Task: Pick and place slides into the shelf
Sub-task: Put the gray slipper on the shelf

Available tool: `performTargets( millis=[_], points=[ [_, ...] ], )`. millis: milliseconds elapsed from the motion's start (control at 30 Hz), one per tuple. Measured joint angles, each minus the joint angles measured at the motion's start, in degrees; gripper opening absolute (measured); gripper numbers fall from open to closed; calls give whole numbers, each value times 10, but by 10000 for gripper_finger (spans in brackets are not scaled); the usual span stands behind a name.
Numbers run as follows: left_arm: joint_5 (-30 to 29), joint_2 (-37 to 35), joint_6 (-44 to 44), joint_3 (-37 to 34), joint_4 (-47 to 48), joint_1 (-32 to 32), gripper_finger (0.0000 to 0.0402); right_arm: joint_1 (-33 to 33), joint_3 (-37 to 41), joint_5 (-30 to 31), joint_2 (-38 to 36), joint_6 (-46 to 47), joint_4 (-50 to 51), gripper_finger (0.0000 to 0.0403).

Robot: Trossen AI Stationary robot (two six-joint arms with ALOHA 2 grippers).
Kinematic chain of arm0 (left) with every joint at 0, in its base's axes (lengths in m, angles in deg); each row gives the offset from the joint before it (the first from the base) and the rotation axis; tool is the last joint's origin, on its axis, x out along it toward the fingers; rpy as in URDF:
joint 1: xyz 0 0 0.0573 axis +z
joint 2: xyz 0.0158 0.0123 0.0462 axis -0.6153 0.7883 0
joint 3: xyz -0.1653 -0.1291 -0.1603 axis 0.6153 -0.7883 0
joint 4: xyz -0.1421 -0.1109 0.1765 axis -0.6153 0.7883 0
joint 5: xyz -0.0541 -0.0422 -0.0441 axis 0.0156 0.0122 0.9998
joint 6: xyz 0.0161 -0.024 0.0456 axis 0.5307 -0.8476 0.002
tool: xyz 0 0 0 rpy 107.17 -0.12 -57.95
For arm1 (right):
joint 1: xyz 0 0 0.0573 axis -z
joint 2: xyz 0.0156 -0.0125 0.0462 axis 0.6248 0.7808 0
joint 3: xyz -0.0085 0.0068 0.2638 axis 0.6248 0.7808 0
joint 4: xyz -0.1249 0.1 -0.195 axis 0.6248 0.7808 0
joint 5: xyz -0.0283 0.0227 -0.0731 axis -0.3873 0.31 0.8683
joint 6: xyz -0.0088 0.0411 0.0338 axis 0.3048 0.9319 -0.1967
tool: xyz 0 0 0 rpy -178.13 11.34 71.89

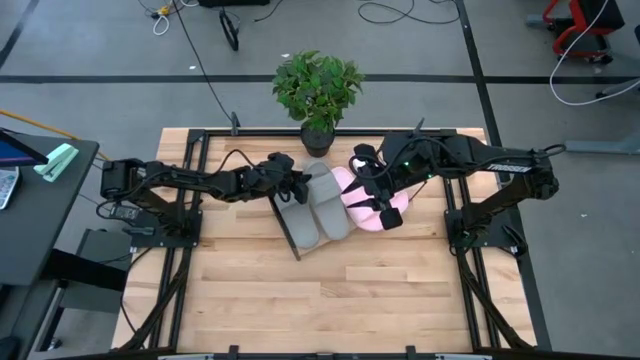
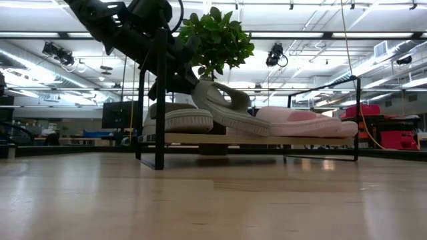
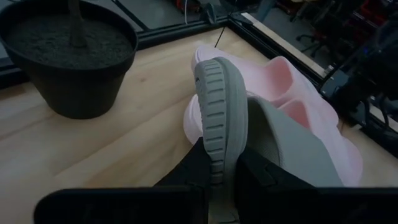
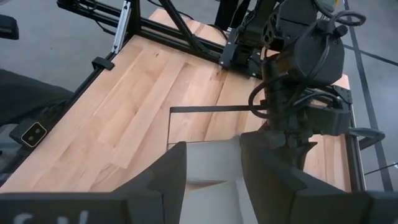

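The left gripper needs to open, because the held grey slide's lower end (image 1: 335, 222) is on the shelf between its mate and the pink pair.
Two grey slides and two pale pink slides are on the slanted wooden shelf (image 2: 220, 139) with its black wire frame. One grey slide (image 2: 177, 120) lies flat on the board by its sole. The second grey slide (image 2: 227, 110) is tilted and my left gripper (image 1: 298, 186) is shut on its raised end. The pink pair (image 2: 297, 121) lies flat beside it, toward the table's right. My right gripper (image 4: 211, 180) is open and hovers over the slides (image 1: 382, 208), touching nothing that shows. My left gripper pinches the tilted grey slide at its raised end, with the ribbed sole edge (image 3: 217, 134) running between the two fingers (image 3: 186, 174). It comes from the table's left, slanting down. That end is lifted, and the slide's lower end (image 2: 263, 127) rests on the shelf against the pink pair.
A potted plant (image 1: 318, 90) stands just behind the shelf at the table's far edge; its dark pot (image 3: 71, 59) is close to the held slide. Black frame rails (image 1: 190, 200) run along the table's sides. Bare wooden tabletop (image 1: 330, 300) lies in front of the shelf.
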Motion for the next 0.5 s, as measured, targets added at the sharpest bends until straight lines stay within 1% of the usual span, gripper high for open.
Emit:
performTargets(
  millis=[133, 300, 400, 500],
  points=[
    [0, -4, -6, 0, 6, 0, 45, 0, 15, -2, 0, 0, -1, 158],
    [-1, -5, -7, 1, 5, -1, 52, 0, 51, -2, 0, -1, -20, 158],
    [-3, -5, -9, 1, 5, -1, 69, 0, 66, -8, 0, -4, -31, 158],
    [-4, -5, -8, 1, 5, -1, 97, 0, 68, -11, 0, -5, -35, 158]
  ],
)
